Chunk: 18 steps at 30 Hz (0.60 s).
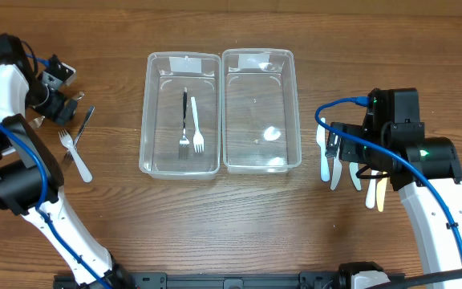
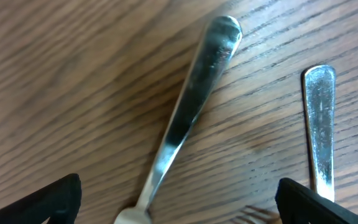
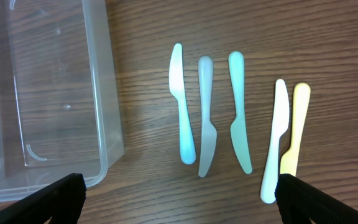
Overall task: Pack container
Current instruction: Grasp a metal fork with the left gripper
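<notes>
The handle of the metal utensil is below my spread fingers, and its slanted stem is well below them on the wood. My left gripper will go lower first and then close on it.
Two clear containers stand side by side mid-table. The left container (image 1: 146,120) holds a metal fork (image 1: 184,124) and a white plastic fork (image 1: 197,126). The right container (image 1: 295,112) looks empty; its corner shows in the right wrist view (image 3: 107,118). My left gripper (image 1: 72,103) is open low over a metal utensil handle (image 2: 191,106), with a second metal handle (image 2: 320,124) to its right. My right gripper (image 1: 337,147) is open above several plastic knives: light blue (image 3: 182,106), grey (image 3: 206,124), teal (image 3: 239,115), white (image 3: 274,143) and yellow (image 3: 295,127).
A white plastic fork (image 1: 76,156) lies on the wood near the table's left side, beside a metal utensil (image 1: 84,124). The plastic knives (image 1: 325,160) lie just right of the right container. Blue cables run along both arms.
</notes>
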Each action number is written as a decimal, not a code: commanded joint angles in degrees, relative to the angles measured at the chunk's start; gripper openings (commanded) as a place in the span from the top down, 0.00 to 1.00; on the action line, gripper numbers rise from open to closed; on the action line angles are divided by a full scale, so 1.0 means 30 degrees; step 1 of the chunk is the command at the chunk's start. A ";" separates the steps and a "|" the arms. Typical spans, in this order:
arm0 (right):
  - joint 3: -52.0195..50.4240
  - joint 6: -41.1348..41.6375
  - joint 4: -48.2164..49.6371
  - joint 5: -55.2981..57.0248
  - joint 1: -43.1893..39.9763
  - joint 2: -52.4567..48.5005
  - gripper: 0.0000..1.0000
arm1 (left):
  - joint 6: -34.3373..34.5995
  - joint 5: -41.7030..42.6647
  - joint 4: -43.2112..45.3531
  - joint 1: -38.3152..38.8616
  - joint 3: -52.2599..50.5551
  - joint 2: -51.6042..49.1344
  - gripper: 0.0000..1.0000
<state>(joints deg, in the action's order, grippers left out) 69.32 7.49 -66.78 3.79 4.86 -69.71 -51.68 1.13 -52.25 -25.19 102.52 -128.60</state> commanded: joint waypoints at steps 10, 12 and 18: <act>0.0546 -0.0087 0.0146 0.0000 -0.0036 0.0007 0.00 | 0.0321 -0.0554 -0.0794 -0.1049 0.0022 -0.1399 0.18; 0.0546 -0.0087 0.0153 0.0007 -0.0036 0.0007 0.00 | 0.0379 -0.0423 -0.1042 -0.1282 0.0022 -0.1399 0.28; 0.0546 -0.0087 0.0146 0.0000 -0.0036 0.0007 0.00 | 0.0379 0.0168 -0.1209 -0.1399 0.0022 -0.1399 0.47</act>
<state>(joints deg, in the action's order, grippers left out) 69.32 7.46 -66.67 3.81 4.86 -69.71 -51.00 0.67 -55.70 -29.36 102.67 -131.28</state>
